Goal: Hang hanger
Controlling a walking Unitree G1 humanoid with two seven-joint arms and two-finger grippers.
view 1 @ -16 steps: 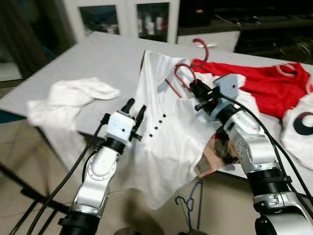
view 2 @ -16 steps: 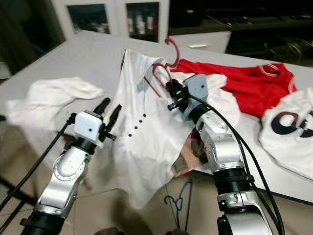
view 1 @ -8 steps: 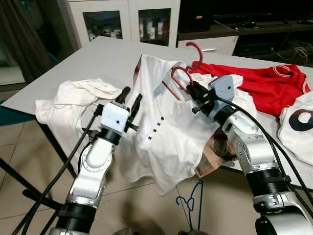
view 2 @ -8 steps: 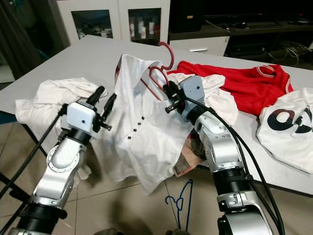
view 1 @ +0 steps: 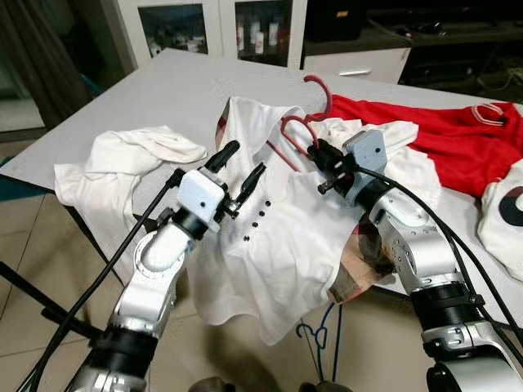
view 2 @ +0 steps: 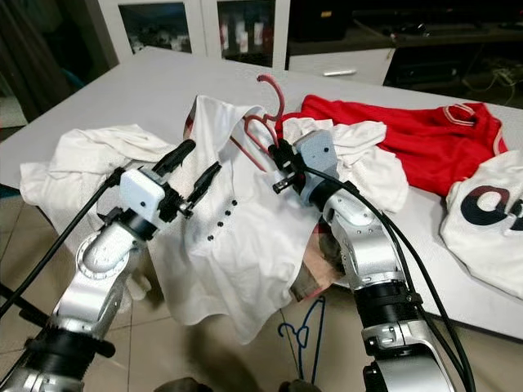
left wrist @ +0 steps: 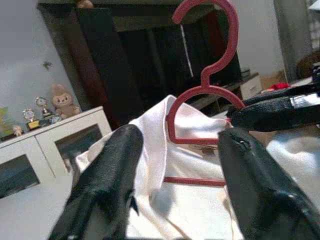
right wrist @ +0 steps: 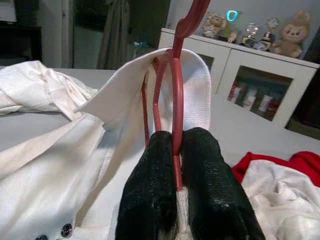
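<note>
My left gripper pinches the shirt's collar edge [view 1: 232,122] next, since that edge stands up beside the hanger while its body hangs slack [view 1: 282,253].
A red hanger [view 1: 304,124] sits inside the collar of a white buttoned shirt [view 1: 274,237], which drapes off the grey table's front edge. Its hook [left wrist: 207,47] stands up above the collar. My right gripper [view 1: 318,153] is shut on the hanger's neck just below the hook; in the right wrist view the red wire [right wrist: 177,105] runs between the two pressed fingers [right wrist: 150,195]. To the left of the hanger, my left gripper [view 1: 248,158] hovers open over the shirt's shoulder. Its fingers [left wrist: 107,175] point at the hanger without touching it.
A crumpled white cloth [view 1: 122,159] lies at the table's left. A red shirt [view 1: 445,135] and a white garment with a dark logo [view 1: 507,212] lie at the right. A blue hanger [view 1: 323,336] is on the floor below the table [view 1: 180,82]. A glass-door cabinet [view 1: 212,24] stands behind.
My left gripper has risen and moved right, closer to the hanger and the collar. The right gripper keeps its hold on the hanger. The camera has shifted a little.
</note>
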